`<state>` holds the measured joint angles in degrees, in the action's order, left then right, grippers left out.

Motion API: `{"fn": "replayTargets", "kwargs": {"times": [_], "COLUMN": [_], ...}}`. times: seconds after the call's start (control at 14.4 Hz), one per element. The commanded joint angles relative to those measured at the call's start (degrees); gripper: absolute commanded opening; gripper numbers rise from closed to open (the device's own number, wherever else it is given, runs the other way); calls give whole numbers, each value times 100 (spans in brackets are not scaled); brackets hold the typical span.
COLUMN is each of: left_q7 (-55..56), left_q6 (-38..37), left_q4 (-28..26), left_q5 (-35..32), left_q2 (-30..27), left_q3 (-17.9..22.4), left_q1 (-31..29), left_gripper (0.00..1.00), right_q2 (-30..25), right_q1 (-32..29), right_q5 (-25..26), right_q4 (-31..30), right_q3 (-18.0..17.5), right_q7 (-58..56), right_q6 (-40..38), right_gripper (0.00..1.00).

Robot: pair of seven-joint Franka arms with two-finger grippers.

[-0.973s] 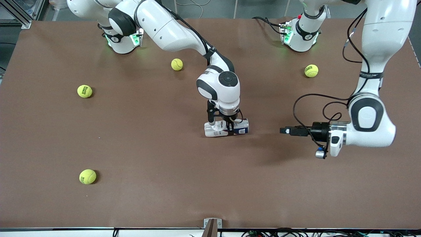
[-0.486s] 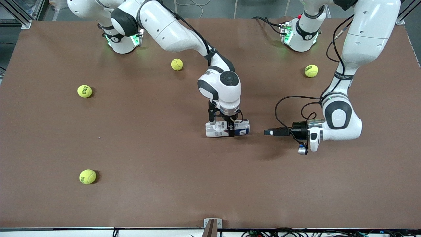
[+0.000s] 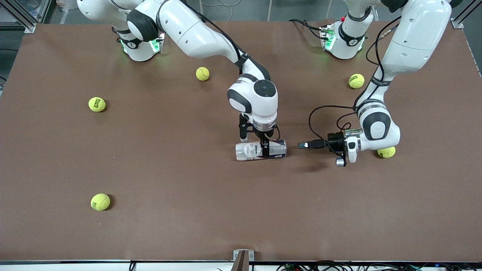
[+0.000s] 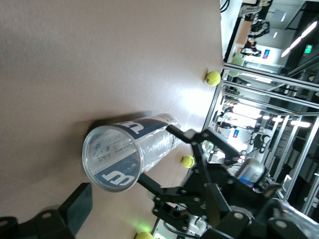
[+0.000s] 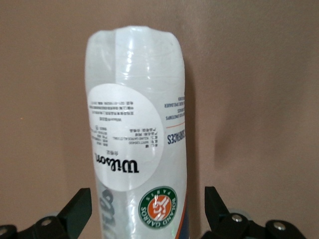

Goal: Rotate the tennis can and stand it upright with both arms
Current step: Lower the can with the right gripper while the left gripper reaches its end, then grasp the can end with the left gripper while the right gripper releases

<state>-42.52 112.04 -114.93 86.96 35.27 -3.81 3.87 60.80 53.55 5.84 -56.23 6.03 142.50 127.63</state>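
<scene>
The tennis can's labelled body [image 3: 252,151] should stay free to swing upright, so my left gripper needs to grab the can next by the rim of its open end [image 3: 285,148].
The tennis can [image 3: 260,150] is a clear tube with a white-and-navy label, lying on its side mid-table. My right gripper [image 3: 256,145] points down over its middle. The right wrist view shows the can [image 5: 137,134] between the open right gripper [image 5: 144,209], with a gap on each side. My left gripper [image 3: 303,144] lies level just above the table, aimed at the can's end toward the left arm's end, a short gap away. In the left wrist view the can's round end [image 4: 112,157] faces the open left gripper [image 4: 144,206], which holds nothing.
Tennis balls lie scattered on the brown table [image 3: 169,226]: one [image 3: 202,73] near the right arm's base, two [image 3: 96,104] [image 3: 100,202] toward the right arm's end, one [image 3: 356,81] near the left arm's base, one [image 3: 386,152] half hidden under the left wrist.
My right gripper has opened and let go of the can, which now rests on the table. The left arm has swung in toward the can's end, uncovering a ball beneath it.
</scene>
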Motion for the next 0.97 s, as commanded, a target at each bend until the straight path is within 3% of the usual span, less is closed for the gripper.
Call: {"fn": "replayTargets", "kwargs": {"times": [0.0,0.35,0.56,0.69,0.76,0.83,0.9], "left_q7": [-274,-678,-678,-670,-678,-678,-670], "left_q6": [309,450,600,626,696,740,749], "left_q4": [-100,-12,137,260,287,279,278], "left_q5": [557,1068,1148,1165,1226,1262,1262], "left_q2": [6,225,252,270,279,279,279], "left_q3": [-23,-23,-23,-23,-23,-23,-23], "left_q1": [272,571,694,738,773,817,826], "left_gripper": [100,100,100,94,89,72,46], "right_q2": [-138,-612,-929,-1148,-1193,-1324,-1525], "right_q1": [7,-177,-669,-1055,-1266,-1433,-1627], "right_q5": [76,40,32,14,14,5,-21], "right_q4": [296,332,332,323,323,323,305], "right_q3": [4,-189,-584,-813,-918,-998,-1042], "right_q7": [129,-150,-809,-1597,-2072,-2529,-3117], "right_q6": [-449,-1055,-1494,-1845,-2021,-2188,-2381], "right_gripper": [100,100,100,100,100,100,100]}}
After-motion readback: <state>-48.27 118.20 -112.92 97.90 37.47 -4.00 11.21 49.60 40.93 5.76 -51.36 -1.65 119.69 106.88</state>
